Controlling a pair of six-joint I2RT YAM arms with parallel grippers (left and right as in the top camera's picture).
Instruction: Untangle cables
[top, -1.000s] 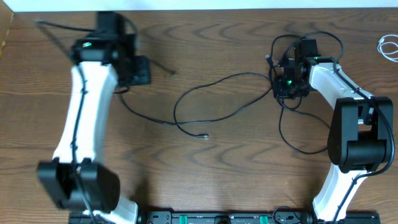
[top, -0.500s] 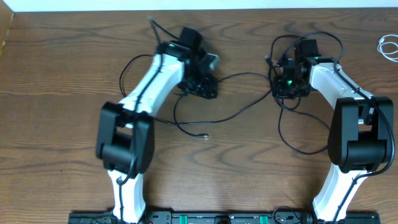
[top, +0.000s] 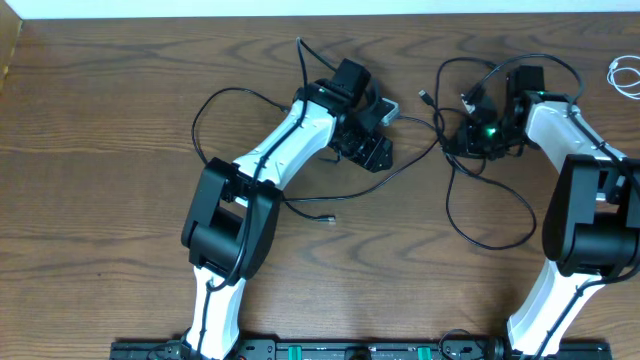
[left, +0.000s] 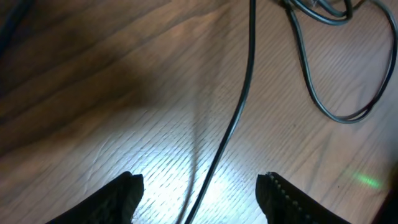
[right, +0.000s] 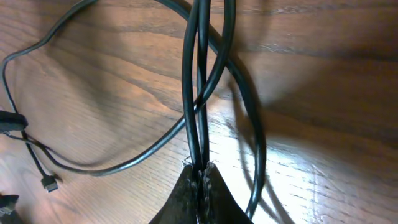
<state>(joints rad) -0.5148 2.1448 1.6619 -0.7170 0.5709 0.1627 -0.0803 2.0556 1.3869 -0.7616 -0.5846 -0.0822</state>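
Observation:
My left gripper reaches the long thin black cable (left: 226, 139) next and grabs it a short way from its end, which leaves the cable's end free to slip from the knot.
A long thin black cable (top: 410, 160) runs across the middle of the table from a loop at the left (top: 200, 110) to a knot of black cable loops (top: 470, 120) at the right. My left gripper (top: 378, 152) is open just above this cable; in the left wrist view the cable (left: 239, 106) passes between the open fingers (left: 200, 186). My right gripper (top: 480, 135) is shut on two black cable strands (right: 198, 93) of the knot, fingertips (right: 202, 171) pinched together. A plug end (top: 331, 219) lies loose mid-table. A small white cable (top: 627, 75) lies coiled at the far right.
The table is dark wood (top: 100, 200). A black loop (top: 490, 215) trails toward the front right beside my right arm's base. A small plug (right: 48, 182) lies at the left of the right wrist view. The arm bases stand at the front edge.
My left arm has swung from the far left across to the table's middle and now hovers over the long cable. My right gripper has shifted slightly right with its strands.

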